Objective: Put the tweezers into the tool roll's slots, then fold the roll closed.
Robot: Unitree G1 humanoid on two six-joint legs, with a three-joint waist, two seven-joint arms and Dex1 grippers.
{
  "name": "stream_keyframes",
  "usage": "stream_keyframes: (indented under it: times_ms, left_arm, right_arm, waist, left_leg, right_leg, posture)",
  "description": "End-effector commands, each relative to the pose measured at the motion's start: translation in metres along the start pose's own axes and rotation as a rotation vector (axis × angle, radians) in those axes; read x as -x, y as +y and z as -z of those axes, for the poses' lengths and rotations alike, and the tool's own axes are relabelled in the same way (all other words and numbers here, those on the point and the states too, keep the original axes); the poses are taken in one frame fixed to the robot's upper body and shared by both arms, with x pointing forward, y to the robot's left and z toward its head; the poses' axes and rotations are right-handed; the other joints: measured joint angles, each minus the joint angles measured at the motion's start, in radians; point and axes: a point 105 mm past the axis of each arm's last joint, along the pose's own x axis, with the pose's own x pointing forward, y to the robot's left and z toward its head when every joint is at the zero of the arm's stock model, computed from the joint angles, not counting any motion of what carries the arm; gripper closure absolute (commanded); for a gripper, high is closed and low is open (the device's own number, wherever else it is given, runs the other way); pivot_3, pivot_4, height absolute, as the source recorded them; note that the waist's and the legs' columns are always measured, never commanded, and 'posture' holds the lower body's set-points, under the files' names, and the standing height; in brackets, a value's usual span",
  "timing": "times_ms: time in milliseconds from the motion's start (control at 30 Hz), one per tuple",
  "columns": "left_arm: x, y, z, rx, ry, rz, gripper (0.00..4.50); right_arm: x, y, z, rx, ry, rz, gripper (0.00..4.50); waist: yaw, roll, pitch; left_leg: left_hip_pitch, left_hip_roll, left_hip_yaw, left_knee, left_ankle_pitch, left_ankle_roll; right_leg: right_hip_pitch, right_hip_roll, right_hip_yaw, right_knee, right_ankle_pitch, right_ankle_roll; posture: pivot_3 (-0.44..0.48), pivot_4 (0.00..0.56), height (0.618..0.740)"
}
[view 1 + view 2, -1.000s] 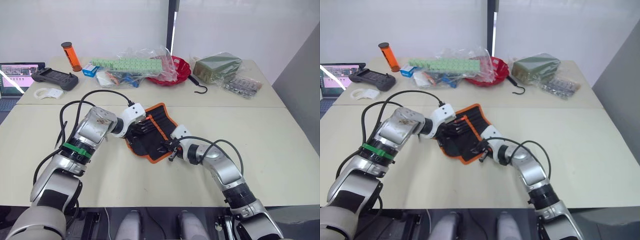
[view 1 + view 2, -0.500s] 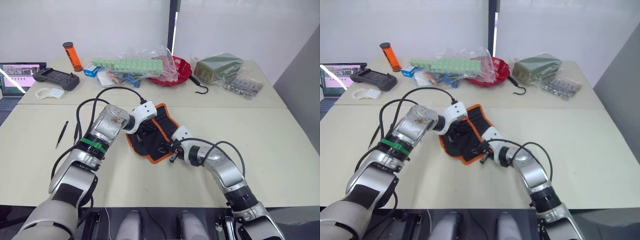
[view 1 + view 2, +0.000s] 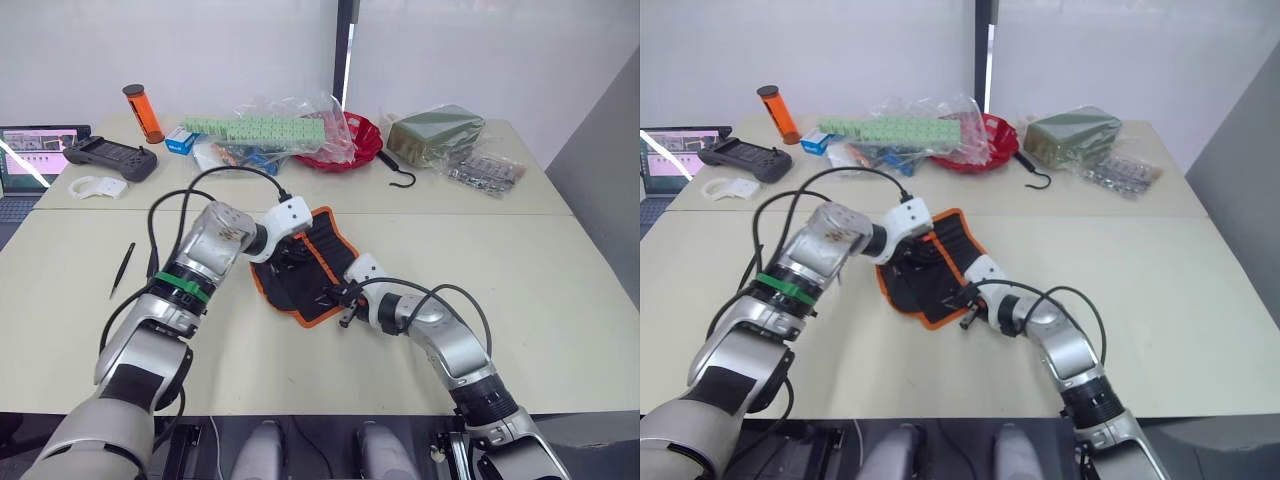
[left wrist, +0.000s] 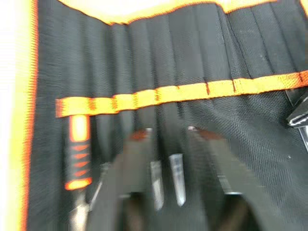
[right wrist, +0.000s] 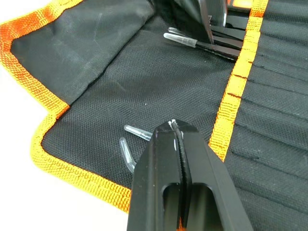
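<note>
The tweezers need to go into the tool roll's slots, so I should next use my left gripper to grab them by their clear-end with the cap (image 4: 177, 180).
The tool roll (image 3: 325, 248) lies open in the middle of the table, black with orange trim. My left gripper (image 3: 285, 253) hovers open over its slots (image 4: 192, 57), just short of the orange band (image 4: 178, 90); two clear-capped tweezers (image 4: 177, 179) lie between its fingers (image 4: 127, 168). My right gripper (image 5: 174, 126) is shut and rests on the roll's near corner. Clear tips of other tweezers (image 5: 129, 150) stick out from under it; I cannot tell whether it holds them. One more pair of tweezers (image 3: 122, 269) lies loose on the table at far left.
Along the back of the table stand an orange canister (image 3: 143, 112), a black controller (image 3: 110, 157), plastic bags with green parts (image 3: 265, 130), a red bowl (image 3: 357, 142), a black hook (image 3: 398, 172) and a green package (image 3: 435, 130). A laptop (image 3: 25, 155) sits far left.
My left forearm has swung to the right, uncovering the loose tweezers at far left, while its gripper stays over the roll. The right gripper has held its place.
</note>
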Motion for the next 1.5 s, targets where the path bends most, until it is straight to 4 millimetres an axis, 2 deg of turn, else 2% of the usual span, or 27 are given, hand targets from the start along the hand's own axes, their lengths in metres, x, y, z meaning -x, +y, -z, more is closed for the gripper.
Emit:
stream_keyframes:
  times_ms: [33, 133, 167, 333, 467, 600, 700, 800, 933, 1200, 1367, 1433, 1500]
  left_arm:
    - [0.022, 0.004, -0.006, 0.023, -0.049, -0.033, 1.37]
    - [0.041, 0.007, 0.001, 0.083, -0.07, -0.074, 0.23]
    - [0.048, 0.007, 0.005, 0.111, -0.083, -0.09, 0.01]
    - [0.083, 0.011, 0.027, 0.233, -0.128, -0.194, 0.01]
    - [0.1, 0.013, 0.042, 0.293, -0.164, -0.293, 0.01]
    - [0.116, 0.007, 0.048, 0.337, -0.245, -0.332, 0.01]
    - [0.132, 0.001, 0.051, 0.352, -0.315, -0.362, 0.01]
    - [0.147, 0.001, 0.074, 0.398, -0.302, -0.448, 0.01]
    - [0.16, -0.001, 0.104, 0.439, -0.274, -0.544, 0.01]
    - [0.179, 0.001, 0.135, 0.456, -0.252, -0.74, 0.01]
    - [0.191, -0.011, 0.15, 0.504, -0.257, -0.75, 0.01]
    - [0.201, -0.012, 0.154, 0.524, -0.281, -0.792, 0.01]
    - [0.225, -0.014, 0.172, 0.57, -0.268, -0.916, 0.01]
  right_arm:
    - [0.006, 0.003, 0.052, -0.131, 0.166, 0.01, 4.5]
    - [0.007, -0.001, 0.042, -0.124, 0.104, 0.021, 4.5]
    - [0.008, -0.003, 0.036, -0.122, 0.071, 0.023, 4.5]
    - [0.019, -0.009, 0.001, -0.12, -0.129, 0.015, 4.5]
    - [0.024, -0.019, -0.007, -0.126, -0.177, 0.056, 4.5]
    - [0.023, -0.024, -0.007, -0.113, -0.179, 0.075, 4.5]
    - [0.025, -0.028, -0.02, -0.146, -0.257, 0.087, 4.5]
    - [0.029, -0.03, -0.035, -0.171, -0.331, 0.083, 4.5]
    - [0.03, -0.032, -0.043, -0.18, -0.359, 0.074, 4.5]
    - [0.015, -0.043, -0.011, -0.123, -0.189, 0.103, 4.5]
    - [0.01, -0.042, 0.0, -0.107, -0.137, 0.085, 4.5]
    - [0.009, -0.044, 0.008, -0.096, -0.093, 0.094, 4.5]
    - [0.009, -0.041, 0.014, -0.101, -0.071, 0.085, 4.5]
  waist:
    - [0.001, 0.0, 0.0]
    - [0.001, 0.0, 0.0]
    - [0.001, 0.0, 0.0]
    - [0.001, 0.001, 0.001]
    - [0.002, 0.001, 0.002]
    - [0.003, 0.001, 0.002]
    - [0.001, 0.001, 0.002]
    - [-0.002, 0.001, 0.002]
    - [-0.003, 0.002, 0.002]
    - [0.006, 0.002, 0.002]
    - [-0.003, 0.002, 0.002]
    - [-0.003, 0.002, 0.002]
    - [-0.003, 0.001, 0.002]
  left_leg:
    - [0.0, 0.0, 0.0, 0.0, 0.0, 0.0]
    - [0.0, 0.0, 0.0, 0.0, 0.0, 0.0]
    - [0.0, 0.0, 0.0, 0.0, 0.0, 0.0]
    - [-0.001, 0.0, -0.001, 0.0, 0.0, 0.0]
    - [-0.003, 0.0, -0.001, 0.0, 0.0, 0.0]
    - [-0.007, 0.0, -0.001, 0.001, 0.0, 0.0]
    - [-0.01, 0.001, 0.0, 0.001, 0.0, 0.0]
    - [-0.011, 0.001, 0.001, 0.0, 0.0, 0.0]
    - [-0.01, 0.002, 0.002, -0.001, 0.0, 0.0]
    - [-0.011, 0.001, 0.002, -0.001, 0.0, 0.0]
    - [-0.009, 0.003, 0.003, -0.002, 0.0, 0.0]
    - [-0.009, 0.003, 0.003, -0.002, 0.0, 0.0]
    - [-0.008, 0.003, 0.004, -0.002, 0.0, 0.0]
  right_leg:
    - [0.0, 0.0, 0.0, 0.0, 0.0, 0.0]
    - [0.0, 0.0, 0.0, 0.0, 0.0, 0.0]
    - [0.0, 0.0, 0.0, 0.0, 0.0, 0.0]
    - [0.0, 0.0, 0.0, 0.0, 0.0, 0.0]
    - [-0.003, 0.0, 0.0, 0.0, 0.0, -0.001]
    - [-0.007, 0.0, 0.0, 0.0, 0.001, -0.001]
    - [-0.012, -0.001, 0.0, 0.001, 0.001, -0.002]
    - [-0.014, -0.001, 0.0, 0.002, 0.001, -0.002]
    - [-0.015, 0.0, 0.001, 0.002, 0.002, -0.003]
    - [-0.015, -0.001, 0.001, 0.001, 0.002, -0.003]
    - [-0.015, -0.001, 0.002, 0.001, 0.002, -0.003]
    - [-0.015, -0.001, 0.002, 0.001, 0.002, -0.004]
    - [-0.014, -0.001, 0.002, 0.001, 0.002, -0.004]
  posture:
    - [0.0, 0.15, 0.74]
    - [0.0, 0.15, 0.74]
    - [0.0, 0.15, 0.74]
    - [0.0, 0.15, 0.74]
    - [0.0, 0.15, 0.74]
    - [0.0, 0.15, 0.74]
    - [0.0, 0.15, 0.74]
    - [0.0, 0.15, 0.74]
    - [0.0, 0.15, 0.74]
    - [0.0, 0.15, 0.74]
    - [0.0, 0.15, 0.74]
    - [0.0, 0.15, 0.74]
    - [0.0, 0.15, 0.74]
